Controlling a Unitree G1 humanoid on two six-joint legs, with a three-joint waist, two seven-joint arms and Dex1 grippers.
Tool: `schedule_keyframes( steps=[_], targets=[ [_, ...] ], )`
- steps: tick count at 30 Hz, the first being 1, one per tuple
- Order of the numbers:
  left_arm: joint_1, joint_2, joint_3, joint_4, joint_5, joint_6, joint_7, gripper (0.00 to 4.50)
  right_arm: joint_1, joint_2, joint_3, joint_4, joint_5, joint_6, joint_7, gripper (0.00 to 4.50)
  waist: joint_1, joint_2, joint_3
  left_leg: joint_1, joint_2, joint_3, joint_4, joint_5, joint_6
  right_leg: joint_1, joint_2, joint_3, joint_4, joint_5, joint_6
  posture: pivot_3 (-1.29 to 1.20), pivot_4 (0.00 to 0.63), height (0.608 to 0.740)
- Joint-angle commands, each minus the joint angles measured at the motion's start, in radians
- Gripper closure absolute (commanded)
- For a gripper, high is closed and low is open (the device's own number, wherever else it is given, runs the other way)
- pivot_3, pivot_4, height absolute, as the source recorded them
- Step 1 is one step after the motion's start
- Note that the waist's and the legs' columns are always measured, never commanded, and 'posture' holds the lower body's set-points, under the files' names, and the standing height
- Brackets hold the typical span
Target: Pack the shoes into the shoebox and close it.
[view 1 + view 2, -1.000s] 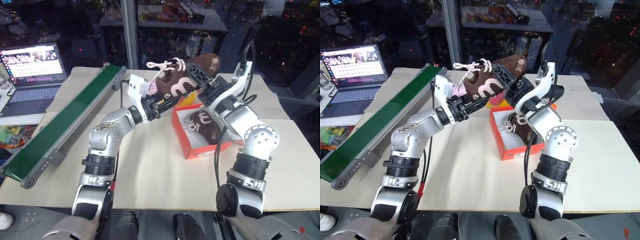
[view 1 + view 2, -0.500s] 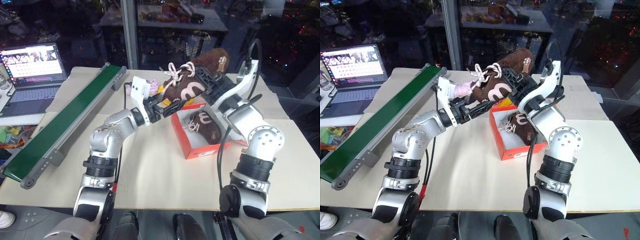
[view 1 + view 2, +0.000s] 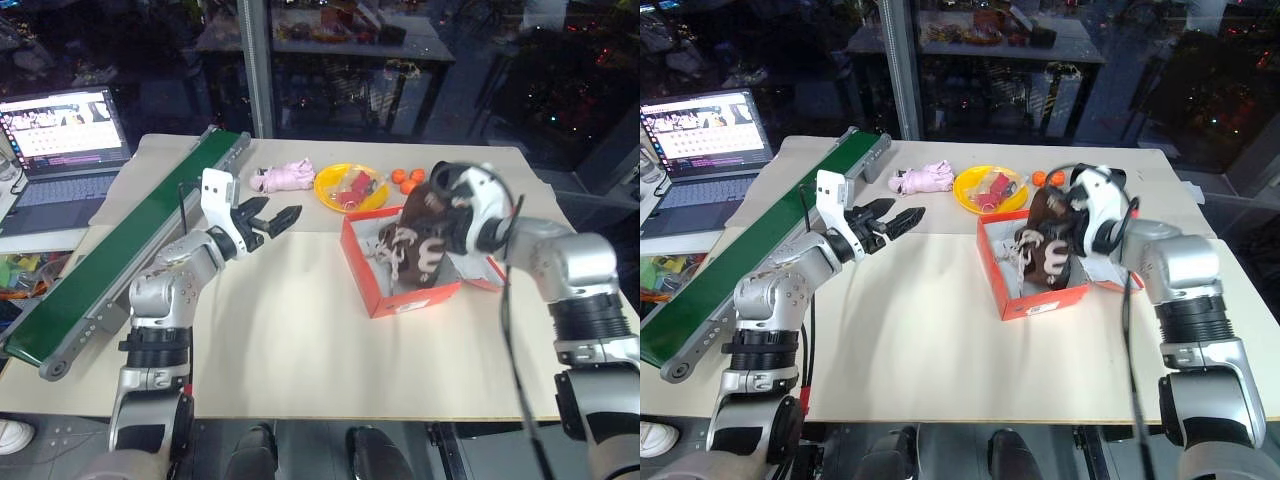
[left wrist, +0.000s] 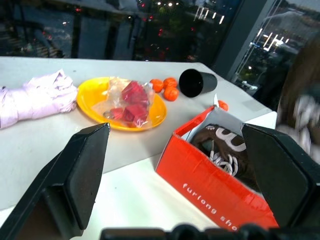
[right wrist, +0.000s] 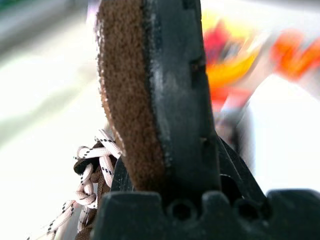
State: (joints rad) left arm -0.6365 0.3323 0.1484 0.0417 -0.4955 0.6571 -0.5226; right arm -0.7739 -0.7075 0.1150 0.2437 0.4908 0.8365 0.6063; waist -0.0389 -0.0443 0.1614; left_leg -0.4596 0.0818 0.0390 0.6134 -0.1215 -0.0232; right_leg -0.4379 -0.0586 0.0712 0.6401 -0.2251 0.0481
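My right gripper should stay closed on the brown shoe until the shoe lies lower in the shoebox, because the shoe is steeply tilted and its sole is above the box.
The red-orange shoebox stands open on the table, right of centre, and one dark brown shoe with white laces lies inside it. My right gripper is shut on the other shoe, which is held steeply tilted above the box. In the right wrist view this shoe's suede edge and black sole run up between the fingers, with the laces hanging below. My left gripper is open and holds nothing, hovering over the table to the left of the box.
A long green conveyor runs along the table's left side, with a laptop beyond it. Behind the box are a yellow plate of wrapped red items, a pink cloth bundle, small oranges and a black cup.
My right gripper has rolled and carried the shoe down to just above the box. My left gripper has opened wide and drawn away to the left.
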Motion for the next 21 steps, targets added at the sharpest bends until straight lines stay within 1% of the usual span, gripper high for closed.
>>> schedule_keyframes(
  steps=[1,4,5,8,12,14,17,19,21],
  targets=[
    [0.015,-0.004,0.003,-0.081,-0.01,0.003,0.023,0.0,-0.016,-0.003,0.001,0.02,-0.038,-0.035,0.083,4.01,0.002,0.0,0.0,0.0,0.0,0.0,0.0,0.0,0.0,0.0,0.0,0.0,0.0,0.0,0.0,0.0,0.15,0.736],
    [0.031,-0.006,0.008,-0.096,-0.012,0.006,0.038,0.0,-0.02,0.01,0.051,0.07,-0.1,-0.056,0.136,4.01,0.003,0.0,0.0,0.0,0.0,0.0,0.001,0.0,0.0,0.0,0.0,0.0,0.001,0.0,0.0,0.0,0.15,0.736],
    [0.039,-0.008,0.007,-0.104,-0.013,0.007,0.044,0.0,-0.025,0.016,0.092,0.102,-0.14,-0.079,0.161,4.01,0.003,0.0,0.0,0.0,0.0,0.0,0.002,0.0,0.0,0.0,0.0,0.0,0.001,0.0,0.0,0.0,0.15,0.736],
    [0.063,-0.012,0.007,-0.13,-0.014,0.009,0.06,0.0,-0.08,0.069,0.223,0.258,-0.274,-0.168,0.234,4.01,-0.001,0.0,0.0,0.001,0.0,0.0,0.002,0.0,0.0,0.001,0.0,0.0,0.0,0.0,0.0,0.0,0.15,0.736],
    [0.081,-0.014,0.008,-0.15,-0.012,0.007,0.079,0.0,-0.173,0.153,0.337,0.486,-0.43,-0.315,0.308,4.01,-0.005,-0.002,-0.001,0.003,0.0,0.0,0.002,0.0,0.0,0.002,0.0,0.0,0.001,0.0,0.0,0.0,0.15,0.736],
    [0.09,-0.014,0.009,-0.162,-0.014,0.008,0.088,0.0,-0.212,0.194,0.358,0.593,-0.488,-0.383,0.316,4.01,-0.007,-0.004,-0.002,0.005,0.0,0.0,0.002,0.0,0.0,0.005,0.0,0.0,0.0,0.0,0.0,0.0,0.15,0.736],
    [0.122,0.002,-0.004,-0.198,-0.004,0.014,0.09,0.0,-0.264,0.267,0.358,0.728,-0.548,-0.463,0.318,4.01,-0.008,-0.009,-0.005,0.016,0.0,0.0,0.0,-0.001,-0.002,0.016,0.0,-0.001,-0.002,0.0,0.0,0.0,0.15,0.736],
    [0.138,0.007,-0.004,-0.218,-0.008,0.021,0.096,0.0,-0.288,0.307,0.353,0.796,-0.578,-0.504,0.312,3.01,-0.013,-0.011,-0.007,0.018,0.0,0.0,-0.001,-0.004,-0.006,0.017,0.0,-0.001,-0.002,-0.001,0.002,0.0,0.15,0.736],
    [0.148,0.011,-0.007,-0.233,-0.004,0.025,0.104,0.0,-0.305,0.337,0.34,0.849,-0.6,-0.535,0.3,2.39,-0.014,-0.01,-0.006,0.019,0.0,0.0,-0.001,-0.005,-0.008,0.017,0.0,-0.001,-0.001,-0.001,0.002,0.0,0.15,0.736]
  ],
)
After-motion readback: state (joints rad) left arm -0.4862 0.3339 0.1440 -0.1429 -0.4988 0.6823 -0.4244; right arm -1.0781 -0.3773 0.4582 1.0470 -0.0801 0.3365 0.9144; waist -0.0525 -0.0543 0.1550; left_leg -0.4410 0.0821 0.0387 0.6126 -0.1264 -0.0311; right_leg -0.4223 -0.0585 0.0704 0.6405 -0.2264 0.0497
